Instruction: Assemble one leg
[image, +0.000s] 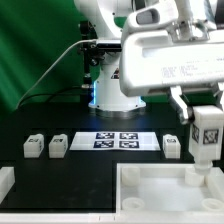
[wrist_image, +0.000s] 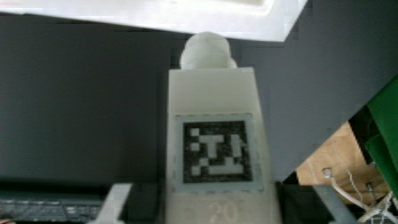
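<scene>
My gripper lowers the leg into the socket, before it opens, since the leg's lower end still hangs above the panel's corner socket (image: 195, 177).
My gripper (image: 205, 122) is shut on a white leg (image: 207, 133), a squarish block with a black-and-white tag facing the camera. It holds the leg upright above the right end of the large white panel (image: 160, 190); I cannot tell whether the leg touches the panel. In the wrist view the leg (wrist_image: 214, 120) runs out from between my fingers (wrist_image: 135, 203). Its rounded peg end points at the edge of the panel (wrist_image: 160, 22). Three more legs lie on the dark table: two on the exterior view's left (image: 33, 146) (image: 57, 146) and one on its right (image: 172, 145).
The marker board (image: 115, 140) lies flat on the table in front of the robot base (image: 118, 85). A white block (image: 5, 182) sits at the exterior view's lower left edge. A green curtain hangs behind.
</scene>
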